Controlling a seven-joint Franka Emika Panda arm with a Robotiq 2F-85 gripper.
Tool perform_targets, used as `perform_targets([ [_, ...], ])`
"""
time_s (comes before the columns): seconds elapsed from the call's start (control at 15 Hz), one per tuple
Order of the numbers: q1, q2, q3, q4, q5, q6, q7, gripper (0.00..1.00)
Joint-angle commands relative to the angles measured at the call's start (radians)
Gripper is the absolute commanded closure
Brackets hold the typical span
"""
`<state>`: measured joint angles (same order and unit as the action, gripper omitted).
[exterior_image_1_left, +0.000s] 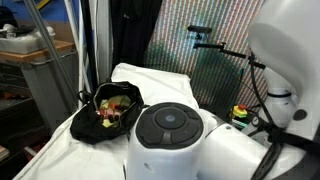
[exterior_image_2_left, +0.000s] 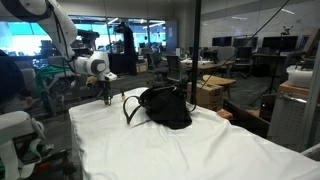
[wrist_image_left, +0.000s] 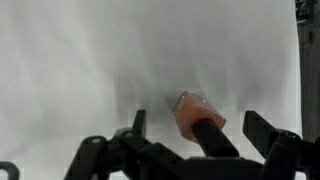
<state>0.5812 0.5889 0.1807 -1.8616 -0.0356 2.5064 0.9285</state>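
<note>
My fingers reach past the small bottle's black cap to its pink body (wrist_image_left: 194, 114) in the wrist view, so my gripper closes on it next.
In the wrist view a small bottle of pink nail polish (wrist_image_left: 192, 106) with a black cap stands on the white cloth, its cap pointing up at the camera. My gripper (wrist_image_left: 197, 120) is open, with one finger on each side of the bottle and a gap on both sides. In an exterior view the gripper (exterior_image_2_left: 108, 97) hangs low over the white cloth near the table's far left corner, to the left of a black bag (exterior_image_2_left: 165, 106). The bottle is too small to make out there.
The black bag (exterior_image_1_left: 108, 110) lies open on the white-covered table (exterior_image_1_left: 150, 78) with colourful small items inside. The robot's white arm (exterior_image_1_left: 175, 135) fills the foreground of that view. Desks, chairs and a cardboard box (exterior_image_2_left: 212, 92) stand beyond the table.
</note>
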Motion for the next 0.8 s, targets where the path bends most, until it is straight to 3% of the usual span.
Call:
perform_targets([
  [0.0,-0.006,-0.006,0.005,-0.015,0.037,0.030,-0.006,0.00],
  [0.2,-0.004,-0.009,0.003,-0.018,0.039,0.026,-0.004,0.00],
  [0.27,-0.003,-0.010,0.001,-0.018,0.038,0.025,-0.003,0.25],
  [0.4,-0.003,-0.011,0.001,-0.019,0.038,0.024,-0.002,0.31],
  [0.73,-0.002,-0.011,0.000,-0.020,0.037,0.023,0.000,0.66],
])
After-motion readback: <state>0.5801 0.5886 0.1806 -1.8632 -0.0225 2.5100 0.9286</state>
